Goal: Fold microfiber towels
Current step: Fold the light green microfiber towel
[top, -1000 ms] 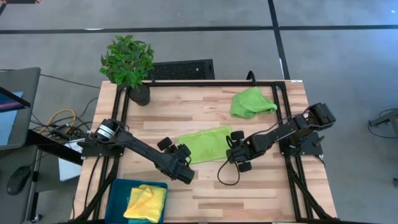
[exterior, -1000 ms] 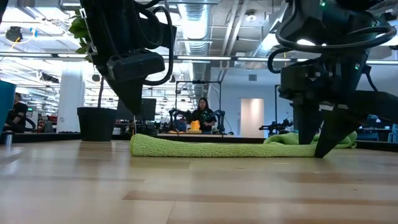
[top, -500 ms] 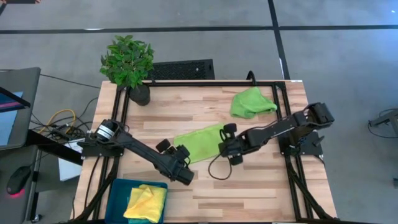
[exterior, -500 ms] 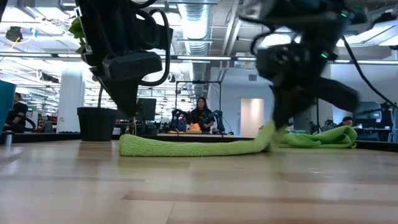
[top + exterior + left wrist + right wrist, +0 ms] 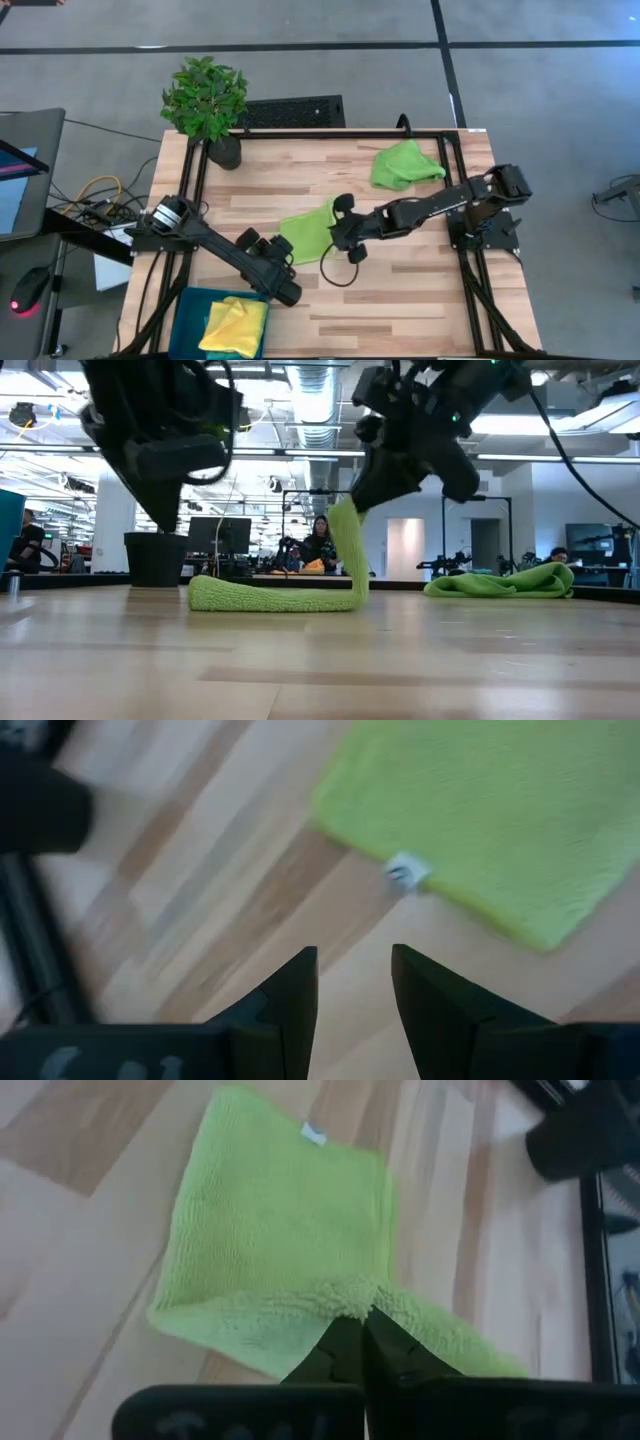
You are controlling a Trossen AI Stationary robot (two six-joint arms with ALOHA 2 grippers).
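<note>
The middle lime green towel has its lifted edge (image 5: 345, 1294) curling short of its flat part, so the robot's right gripper should keep holding the towel and move it about 11 cm across, over the flat part, and about 4 cm down. Only when that edge lies there will it be time to let go.
A lime green microfiber towel (image 5: 306, 230) lies mid-table, its right end raised off the wood (image 5: 348, 550). My right gripper (image 5: 337, 226) is shut on that raised end. My left gripper (image 5: 284, 292) hovers open over bare wood, near the towel's left edge, which carries a white tag (image 5: 405, 872). A second lime green towel (image 5: 405, 164) lies crumpled at the far right. A yellow towel (image 5: 238, 324) rests in the dark teal tray (image 5: 190, 308) at the near left. My right gripper pinches the middle of the towel's right-end edge (image 5: 352, 1296) between its two shut fingers, which slant down from the table's right side. That end stands lifted and curls up from the table (image 5: 350, 560). The towel's left part (image 5: 265, 597) lies flat on the wood.
A potted plant (image 5: 207, 102) stands at the far left corner. A black frame rail (image 5: 330, 132) runs along the table's far and side edges. Bare wood lies in front of the towel and at the near right. People sit in the room behind the table (image 5: 322, 545).
My right gripper has shut on the towel's right end, lifted it and carried it toward the table's left. That end now stands up and folds toward the left part, which has stayed on the wood. My left gripper has drawn back toward the near left, still open.
</note>
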